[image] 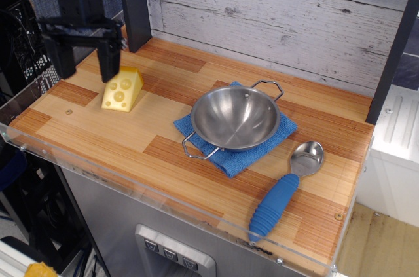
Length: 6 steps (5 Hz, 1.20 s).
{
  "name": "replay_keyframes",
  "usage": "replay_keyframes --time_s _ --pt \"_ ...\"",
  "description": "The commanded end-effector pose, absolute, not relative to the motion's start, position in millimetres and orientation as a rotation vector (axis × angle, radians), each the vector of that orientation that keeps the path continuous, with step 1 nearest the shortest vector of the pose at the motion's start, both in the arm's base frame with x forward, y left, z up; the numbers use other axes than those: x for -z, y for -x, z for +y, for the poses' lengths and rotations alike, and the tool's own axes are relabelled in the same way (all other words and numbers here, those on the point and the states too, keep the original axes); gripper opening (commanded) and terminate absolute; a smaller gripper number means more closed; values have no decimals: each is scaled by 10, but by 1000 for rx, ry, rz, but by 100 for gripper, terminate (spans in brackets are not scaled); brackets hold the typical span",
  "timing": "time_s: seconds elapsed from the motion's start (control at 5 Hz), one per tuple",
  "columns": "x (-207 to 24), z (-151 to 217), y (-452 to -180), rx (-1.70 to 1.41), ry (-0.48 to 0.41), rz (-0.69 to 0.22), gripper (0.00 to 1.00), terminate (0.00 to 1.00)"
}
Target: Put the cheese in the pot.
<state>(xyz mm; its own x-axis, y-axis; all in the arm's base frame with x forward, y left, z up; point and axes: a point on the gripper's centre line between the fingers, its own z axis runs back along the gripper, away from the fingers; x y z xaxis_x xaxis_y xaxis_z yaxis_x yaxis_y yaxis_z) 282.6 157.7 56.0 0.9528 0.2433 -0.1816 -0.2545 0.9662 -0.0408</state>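
Observation:
My gripper grabs the cheese by the sides next to its holed side (137, 87) now, to put the cheese in the pot (234, 118).
The cheese (124, 90), a pale yellow wedge with round darker holes, stands on the wooden counter at the left. The pot (234, 118), a shiny steel bowl with two wire loop handles, sits empty on a blue cloth (281, 131) near the middle. My black gripper (87, 62) hangs open above the counter's left end, just left of the cheese. Its right finger (109, 61) overlaps the cheese's upper left corner in this view. Nothing is between the fingers.
A metal spoon with a ribbed blue handle (275, 206) lies right of the pot near the front edge. A dark post (134, 5) stands at the back left. A grey plank wall (275, 21) runs behind. A clear acrylic lip (131, 182) edges the counter's front.

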Motion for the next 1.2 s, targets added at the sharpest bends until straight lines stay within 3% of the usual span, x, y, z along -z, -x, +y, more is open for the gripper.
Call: replay_keyframes --time_s 0.0,0.4,1.0 --pt "-563 1370 -2907 -213 -15 134 100 0" --pt "-507 1527 -3144 -235 -46 137 100 0" --pt "-470 1656 -3212 -255 -62 143 100 0"
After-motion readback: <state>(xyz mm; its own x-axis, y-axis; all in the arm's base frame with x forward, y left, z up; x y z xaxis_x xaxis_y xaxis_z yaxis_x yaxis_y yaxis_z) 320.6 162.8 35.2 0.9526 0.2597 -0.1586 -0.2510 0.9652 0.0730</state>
